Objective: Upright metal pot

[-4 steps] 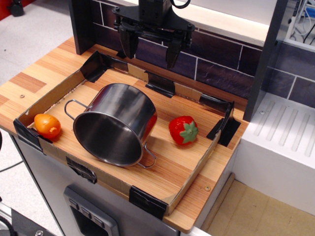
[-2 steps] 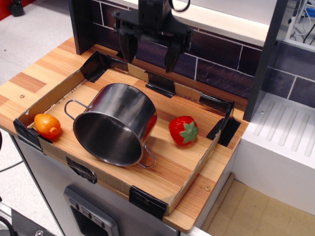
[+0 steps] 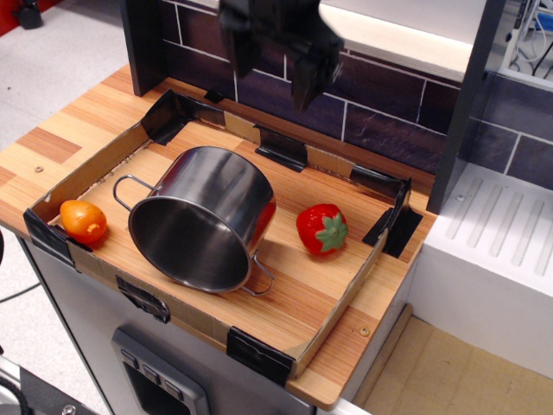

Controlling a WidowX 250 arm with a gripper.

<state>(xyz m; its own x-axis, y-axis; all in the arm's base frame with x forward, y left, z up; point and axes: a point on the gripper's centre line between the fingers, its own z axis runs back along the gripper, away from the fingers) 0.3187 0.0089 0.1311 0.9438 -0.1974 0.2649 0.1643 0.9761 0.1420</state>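
The gripper should next pick up the metal pot by its open rim, so that it can set the pot upright on the pot's base.
The metal pot lies on its side in the middle of the cardboard-walled tray. Its open mouth faces the front left. One wire loop handle points left and the other rests on the wood at the front right. My gripper hangs high above the tray's back edge, behind the pot and well apart from it. It is blurred, its two dark fingers stand spread apart, and nothing is between them.
A red toy strawberry lies right of the pot. An orange toy fruit sits in the tray's left corner. A dark tiled wall runs behind, and a white ribbed drain board stands to the right.
The gripper has risen and shifted slightly right, and now looks motion-blurred. The pot and the fruits have not moved.
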